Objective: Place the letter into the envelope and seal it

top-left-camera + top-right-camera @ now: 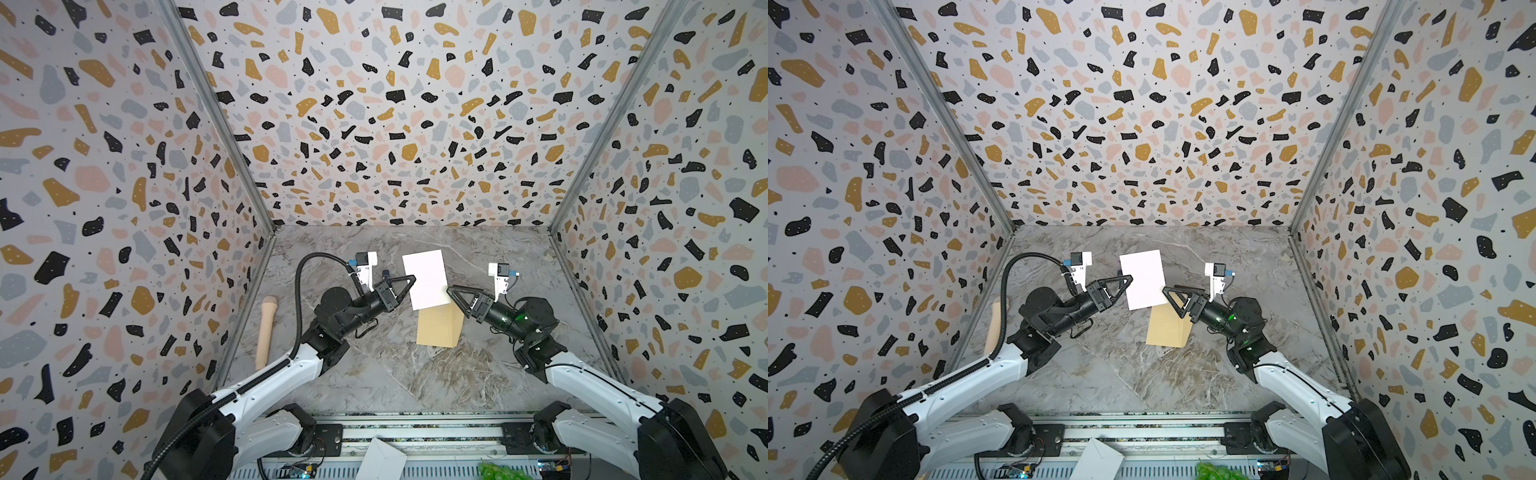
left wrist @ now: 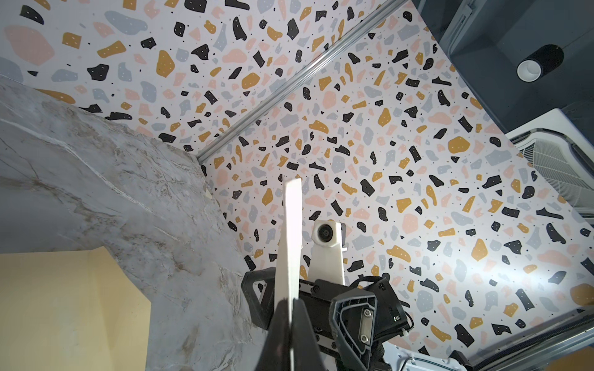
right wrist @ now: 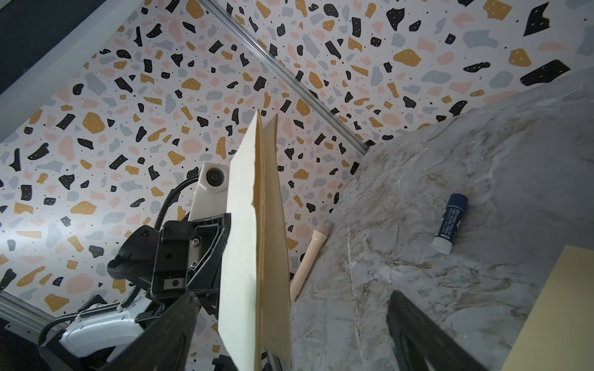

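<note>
My right gripper picks up the letter by its edge opposite my left gripper next, leaving another edge of the letter free to enter the envelope (image 1: 440, 328) (image 3: 553, 305).
The letter (image 1: 426, 278) (image 1: 1142, 278) hangs in the air over the middle of the table and shows a plain pale face in both top views. My left gripper (image 1: 411, 279) (image 1: 1128, 280) (image 2: 291, 302) is shut on its left edge. My right gripper (image 1: 453, 293) (image 1: 1167, 291) (image 3: 292, 295) is open at the sheet's lower right edge. In the right wrist view the sheet (image 3: 254, 257) stands edge-on between the wide-apart fingers, closer to one of them. The tan envelope (image 1: 440, 328) (image 1: 1169, 330) (image 2: 64, 305) (image 3: 553, 305) lies flat on the marble table, partly under the letter.
A blue glue stick (image 3: 450, 226) (image 1: 385, 274) lies on the table behind the left gripper. A wooden stick (image 1: 266, 332) (image 3: 308, 257) lies along the left wall. White folded paper (image 1: 380, 459) and something green (image 1: 498, 471) sit at the front rail. Patterned walls close three sides.
</note>
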Controlling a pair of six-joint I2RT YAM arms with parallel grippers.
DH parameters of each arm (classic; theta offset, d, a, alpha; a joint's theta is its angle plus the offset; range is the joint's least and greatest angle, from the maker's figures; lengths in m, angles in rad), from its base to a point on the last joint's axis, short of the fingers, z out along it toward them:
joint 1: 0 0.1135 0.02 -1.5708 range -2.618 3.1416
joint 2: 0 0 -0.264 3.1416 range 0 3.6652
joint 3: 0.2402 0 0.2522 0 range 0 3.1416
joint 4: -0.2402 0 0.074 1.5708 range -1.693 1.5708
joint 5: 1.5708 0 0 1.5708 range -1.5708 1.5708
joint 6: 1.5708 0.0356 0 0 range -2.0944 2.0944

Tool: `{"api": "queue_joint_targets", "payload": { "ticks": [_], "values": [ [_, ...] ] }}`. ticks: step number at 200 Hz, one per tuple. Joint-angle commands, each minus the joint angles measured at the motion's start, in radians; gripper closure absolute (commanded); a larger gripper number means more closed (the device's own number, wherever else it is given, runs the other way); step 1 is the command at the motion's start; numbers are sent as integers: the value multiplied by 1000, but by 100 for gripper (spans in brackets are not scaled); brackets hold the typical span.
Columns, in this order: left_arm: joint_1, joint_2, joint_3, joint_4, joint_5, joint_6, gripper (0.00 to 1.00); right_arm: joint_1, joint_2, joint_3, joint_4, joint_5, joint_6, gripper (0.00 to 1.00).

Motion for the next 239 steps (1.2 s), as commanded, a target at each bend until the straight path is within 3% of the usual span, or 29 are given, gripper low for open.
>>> {"api": "queue_joint_targets", "payload": {
  "ticks": [1,54,97,125,171,203,239],
  "values": [
    [-8,12,-6,82,22,-13,100,29,30,67,123,-14,46,10],
    [-13,27,-10,92,21,-7,100,64,106,96,207,1,93,33],
    [-15,34,-16,81,19,8,100,69,132,100,214,13,109,59],
    [-17,33,-7,-2,1,73,100,69,141,102,203,16,111,78],
    [-18,49,20,-114,-19,173,100,69,119,103,103,45,49,100],
    [-18,74,41,-155,-19,226,87,68,81,108,-3,79,-23,100],
    [-19,76,65,-259,-56,314,58,53,4,147,-240,136,-159,100]
  ]
}}
